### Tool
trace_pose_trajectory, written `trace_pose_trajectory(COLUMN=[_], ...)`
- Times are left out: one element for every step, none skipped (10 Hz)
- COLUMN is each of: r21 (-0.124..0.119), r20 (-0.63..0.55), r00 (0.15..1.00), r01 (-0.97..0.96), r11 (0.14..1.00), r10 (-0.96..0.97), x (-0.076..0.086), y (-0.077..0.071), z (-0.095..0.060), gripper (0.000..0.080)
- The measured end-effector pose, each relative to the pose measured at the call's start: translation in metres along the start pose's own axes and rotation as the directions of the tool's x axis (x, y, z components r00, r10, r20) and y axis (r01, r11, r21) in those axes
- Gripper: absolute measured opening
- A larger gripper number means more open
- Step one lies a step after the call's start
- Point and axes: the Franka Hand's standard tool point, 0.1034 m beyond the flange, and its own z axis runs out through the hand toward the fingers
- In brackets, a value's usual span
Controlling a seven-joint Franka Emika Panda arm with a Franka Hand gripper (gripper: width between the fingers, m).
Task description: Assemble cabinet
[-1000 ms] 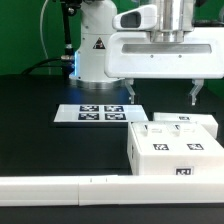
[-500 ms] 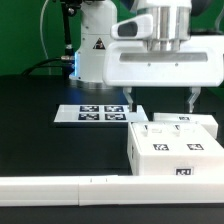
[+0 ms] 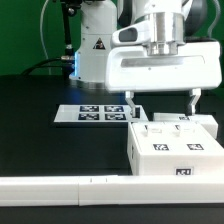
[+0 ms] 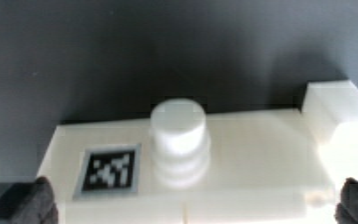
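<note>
The round peg (image 4: 179, 140) stands beyond the gripper's fingers, which are above the white cabinet part. The robot's gripper would miss the peg if it closed now, so it should first move down about 3 cm.
The cabinet's large white box (image 3: 172, 152) lies at the exterior view's right, with black-and-white tags on its top and front. A smaller white cabinet part (image 3: 190, 121) lies just behind it. My gripper (image 3: 162, 100) hangs just above these parts, open wide, one finger (image 3: 130, 101) on each side and nothing between them. In the wrist view, a white cabinet part (image 4: 247, 150) with a small round peg (image 4: 179, 140) and a square tag (image 4: 110, 168) sits below the gripper (image 4: 186, 205). The dark fingertips (image 4: 16, 202) stand apart at the two corners.
The marker board (image 3: 92, 114) lies flat on the black table, to the exterior view's left of the cabinet parts. A long white rail (image 3: 60, 188) runs along the table's front edge. The robot's white base (image 3: 95, 45) stands behind.
The gripper has come down toward the cabinet parts, staying open wide. The parts have not moved.
</note>
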Motion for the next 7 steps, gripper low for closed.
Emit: trace_pose_trajectory(r21=[-0.009,-0.017,-0.015,-0.016,-0.015,-0.01,-0.006], r20=[-0.041,0.022,0.025,0.026,0.029,0.023,0.02], r00=[0.999,1.0,1.0,1.0,0.999,0.999,0.999], r01=[0.015,0.007,0.004,0.014,0.02,0.023,0.026], r11=[1.0,1.0,1.0,1.0,1.0,1.0,1.0], r10=[-0.016,-0.006,-0.004,-0.013,-0.02,-0.023,-0.026], x=[0.001,-0.012,-0.011,-0.012,-0.011,-0.007,-0.005], y=[0.012,0.014,0.01,0.01,0.009,0.005,0.002], z=[0.007,0.015,0.016,0.02,0.022,0.022,0.024], gripper=[0.0796,0.0796,0.0796,0.0796,0.0796,0.0796,0.0796])
